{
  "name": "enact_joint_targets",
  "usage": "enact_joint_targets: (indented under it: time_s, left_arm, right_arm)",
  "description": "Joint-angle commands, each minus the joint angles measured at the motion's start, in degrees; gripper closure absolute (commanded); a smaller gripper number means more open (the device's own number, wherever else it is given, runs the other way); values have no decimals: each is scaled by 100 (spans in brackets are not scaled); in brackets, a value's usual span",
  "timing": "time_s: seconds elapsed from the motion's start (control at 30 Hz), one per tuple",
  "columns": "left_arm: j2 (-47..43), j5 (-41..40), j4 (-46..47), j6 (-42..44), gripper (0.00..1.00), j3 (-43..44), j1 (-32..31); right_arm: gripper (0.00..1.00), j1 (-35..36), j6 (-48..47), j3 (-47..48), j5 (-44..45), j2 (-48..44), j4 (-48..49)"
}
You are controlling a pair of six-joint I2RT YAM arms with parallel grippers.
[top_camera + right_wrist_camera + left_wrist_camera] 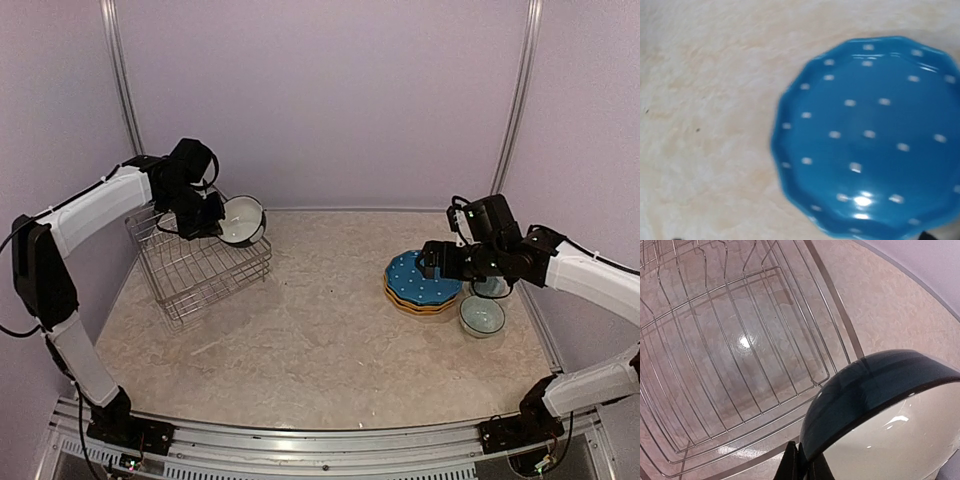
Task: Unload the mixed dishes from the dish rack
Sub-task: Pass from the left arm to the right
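I should grab the white bowl by its opposite rim (264, 222) with my right gripper next, so that its base stays free to set down.
My left gripper (213, 216) is shut on the rim of a white bowl with a dark band (243, 220) and holds it in the air over the far right corner of the silver wire dish rack (200, 265). In the left wrist view the fingers (790, 465) pinch the bowl's edge (890, 435) above the rack's wires (740, 365), and no dishes show in the rack. My right gripper (432, 262) hovers open and empty just above the blue white-dotted plate (420, 280) (870, 135). That plate lies on the orange-yellow plates (415, 306).
A pale bowl (482, 317) stands on the table right of the plate stack. Behind it a round pale vessel (492, 288) is mostly hidden by my right arm. Purple walls close the back and both sides.
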Motion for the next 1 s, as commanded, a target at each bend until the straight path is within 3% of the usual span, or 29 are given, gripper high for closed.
enact_joint_targets:
  time_s: [0.0,0.23,0.57,0.97]
  left_arm:
    - [-156,-1151,-363,137,100,303,-844]
    - [239,-2135,-632,167,100,643,-1987]
    - [1059,-2386,-719,233,100,1182,-2959]
    - [1423,-2250,-770,199,100,1578,-3437]
  right_arm:
    - [0,539,-63,663,344,587,-53]
    - [0,1384,-117,1530,641,1586,23]
    - [2,1883,-109,1797,179,2012,647]
    - [25,1901,-82,1935,213,2406,641]
